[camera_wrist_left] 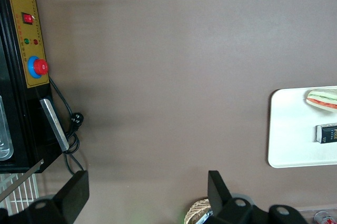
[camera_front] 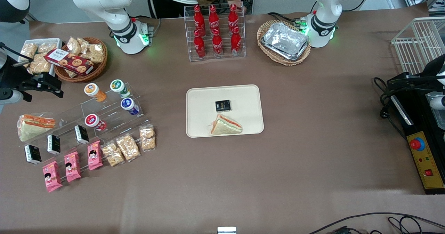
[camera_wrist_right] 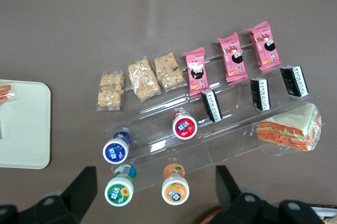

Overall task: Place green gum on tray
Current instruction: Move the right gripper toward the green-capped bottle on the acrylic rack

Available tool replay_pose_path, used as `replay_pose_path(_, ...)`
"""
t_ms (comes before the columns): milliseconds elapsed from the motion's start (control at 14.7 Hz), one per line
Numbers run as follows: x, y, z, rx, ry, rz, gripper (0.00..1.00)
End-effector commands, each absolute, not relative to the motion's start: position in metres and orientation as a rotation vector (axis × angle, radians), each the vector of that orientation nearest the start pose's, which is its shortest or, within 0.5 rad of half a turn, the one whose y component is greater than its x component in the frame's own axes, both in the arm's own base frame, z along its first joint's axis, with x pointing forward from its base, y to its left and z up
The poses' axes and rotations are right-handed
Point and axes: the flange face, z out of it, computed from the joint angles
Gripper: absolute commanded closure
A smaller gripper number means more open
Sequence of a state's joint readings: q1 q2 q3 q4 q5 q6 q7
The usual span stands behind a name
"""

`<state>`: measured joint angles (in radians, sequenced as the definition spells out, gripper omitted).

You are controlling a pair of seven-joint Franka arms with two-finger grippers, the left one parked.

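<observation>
I need to grab the green gum by its green-and-white lidded end (camera_front: 117, 85) with my right gripper next, to put it on the tray.
The green gum (camera_front: 118, 87) is a small canister with a green-and-white lid, standing on the upper step of a clear acrylic rack (camera_front: 104, 115). It also shows in the right wrist view (camera_wrist_right: 119, 190). The beige tray (camera_front: 198, 122) lies mid-table, and its edge shows in the right wrist view (camera_wrist_right: 26, 129). It holds a wrapped sandwich (camera_front: 226, 126) and a small black packet (camera_front: 223, 105). My right gripper (camera_front: 55, 87) is open and empty, held high toward the working arm's end of the table. In the right wrist view the gripper (camera_wrist_right: 152, 195) is above the rack, with the green gum and an orange-lidded canister (camera_wrist_right: 175, 190) between its spread fingers.
The rack also holds blue-lidded (camera_front: 128, 105) and red-lidded (camera_front: 93, 121) canisters, black packets, pink packets, snack bags and a sandwich (camera_front: 34, 124). A wicker basket of cookies (camera_front: 81, 58), a cola bottle rack (camera_front: 215, 32) and a foil tray in a basket (camera_front: 284, 42) stand farther from the camera.
</observation>
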<state>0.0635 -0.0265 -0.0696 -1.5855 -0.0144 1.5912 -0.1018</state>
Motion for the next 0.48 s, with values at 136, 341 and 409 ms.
replay_pose_path(136,0.5483,-0.0072,0.6374,-3.155,-0.138,-0.033,0.0)
replay_pose_path(341,0.542,-0.003,0.634,-3.143,-0.159,0.027,0.0)
replay_pose_path(409,0.5389,-0.0006,0.6317,-3.141,-0.164,0.053,0.0)
